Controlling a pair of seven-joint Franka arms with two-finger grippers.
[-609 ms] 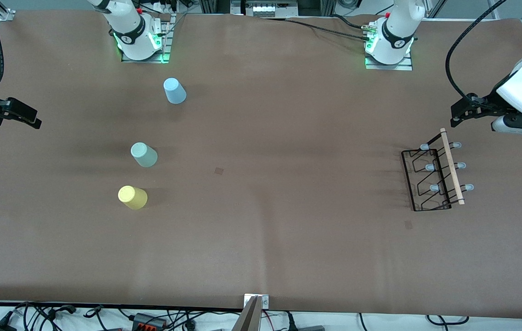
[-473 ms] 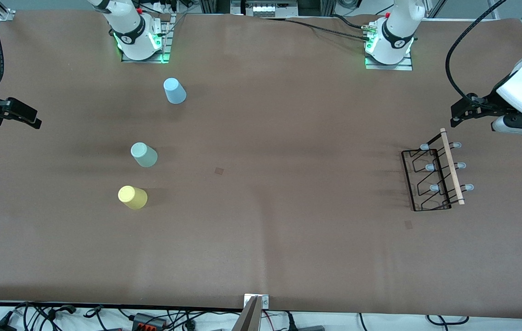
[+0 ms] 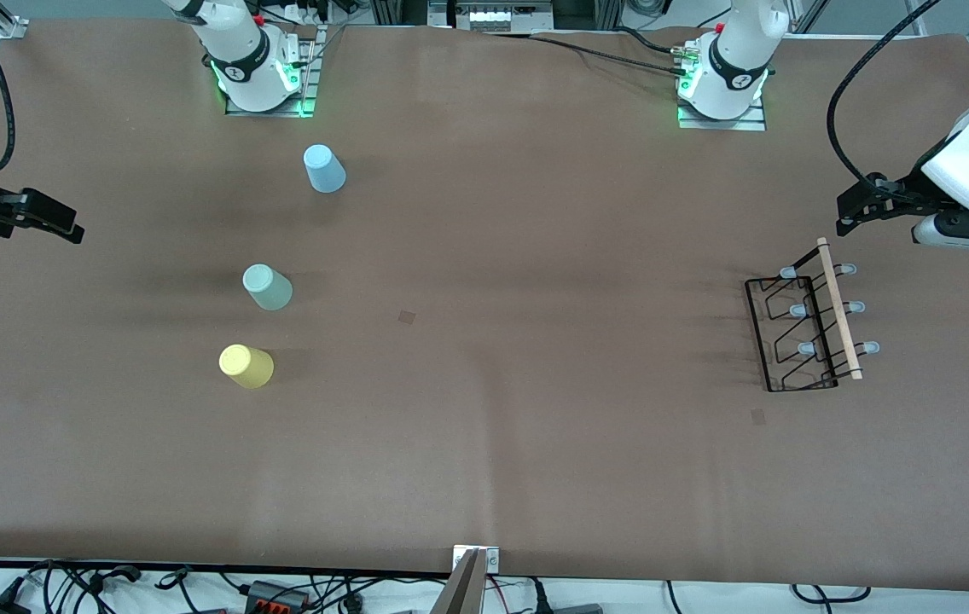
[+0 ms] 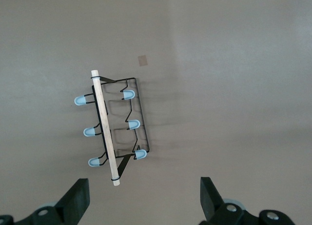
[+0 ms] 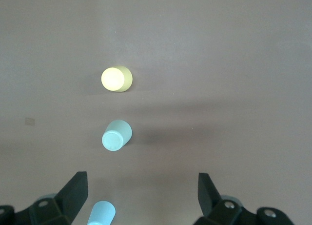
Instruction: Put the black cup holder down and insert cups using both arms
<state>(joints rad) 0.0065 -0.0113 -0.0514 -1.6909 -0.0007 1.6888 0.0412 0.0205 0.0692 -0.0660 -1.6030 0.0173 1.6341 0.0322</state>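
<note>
I should grab the black cup holder by its wooden rod handle [image 3: 839, 320] [image 4: 105, 128] with my left gripper next, so I can place it ready for its cups.
The black cup holder [image 3: 794, 334] stands on the brown table toward the left arm's end, its wooden rod handle [image 3: 839, 320] on top. It also shows in the left wrist view [image 4: 123, 123]. My left gripper [image 3: 858, 207] is open and empty, over the table just past the end of the rod; the holder is apart from it [image 4: 144, 200]. The light blue cup [image 3: 324, 168], pale green cup [image 3: 267, 286] and yellow cup [image 3: 246, 366] stand narrow end up toward the right arm's end. My right gripper [image 3: 66, 227] is open and empty, off to the side of the cups [image 5: 141, 193].
The arm bases [image 3: 261, 72] [image 3: 725, 81] stand at the table's edge farthest from the front camera. Two small dark marks [image 3: 407, 316] [image 3: 758, 416] lie on the table cover. Cables [image 3: 109, 584] run along the nearest edge.
My right gripper has come down slightly. The left arm, the cups and the holder have not moved.
</note>
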